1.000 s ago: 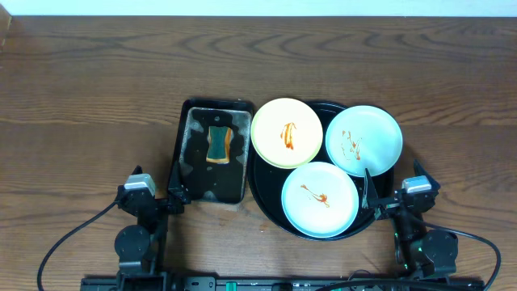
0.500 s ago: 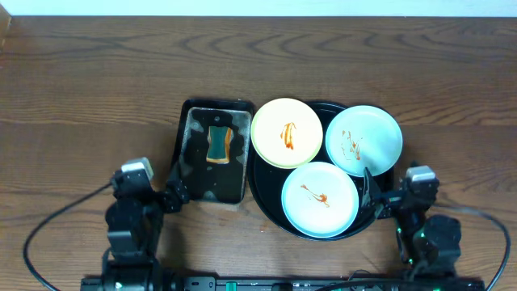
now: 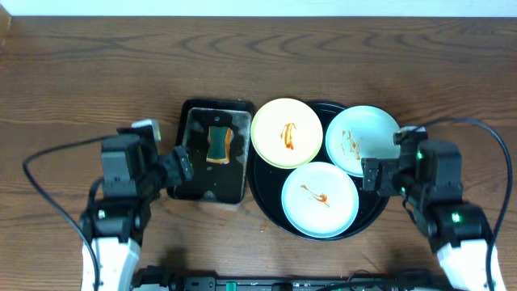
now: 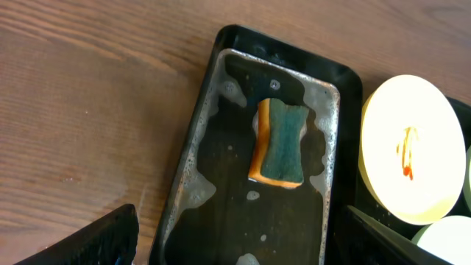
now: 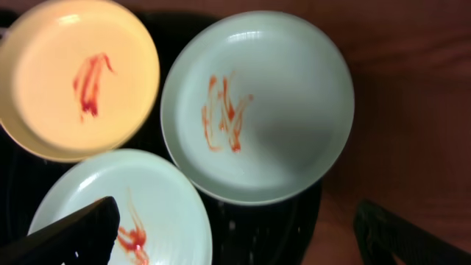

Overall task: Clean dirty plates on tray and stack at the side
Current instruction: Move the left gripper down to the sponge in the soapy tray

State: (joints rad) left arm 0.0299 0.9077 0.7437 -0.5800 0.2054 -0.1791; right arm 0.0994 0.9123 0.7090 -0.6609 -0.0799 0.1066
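Next, my right gripper needs to grab the front mint-white plate's rim (image 3: 357, 199) (image 5: 208, 230) on the side away from the pan, leaving the plate's smeared side open for cleaning and stacking.
Three plates lie on the round black tray (image 3: 262, 191). All three bear orange-red smears: a pale yellow one (image 3: 287, 132) at the back left, a mint-white one (image 3: 363, 140) at the back right, and a mint-white one (image 3: 320, 199) in front. My right gripper (image 3: 370, 174) is open and empty above the tray's right edge. In the right wrist view its jaws (image 5: 235, 239) hang one over the front plate (image 5: 125, 213) and one over the bare table beyond the tray. The yellow plate (image 5: 73, 73) lies further back. My left gripper (image 3: 179, 166) is open and empty.
A rectangular black pan (image 3: 202, 182) with soapy water holds a green-and-yellow sponge (image 3: 219, 144), left of the tray. In the left wrist view the open jaws (image 4: 235, 243) straddle the pan's near end (image 4: 221, 184), short of the sponge (image 4: 280, 142). Wooden table all round.
Both arms have risen from the table's front edge and moved forward, the left toward the pan and the right toward the tray's right side. The plates have not moved.
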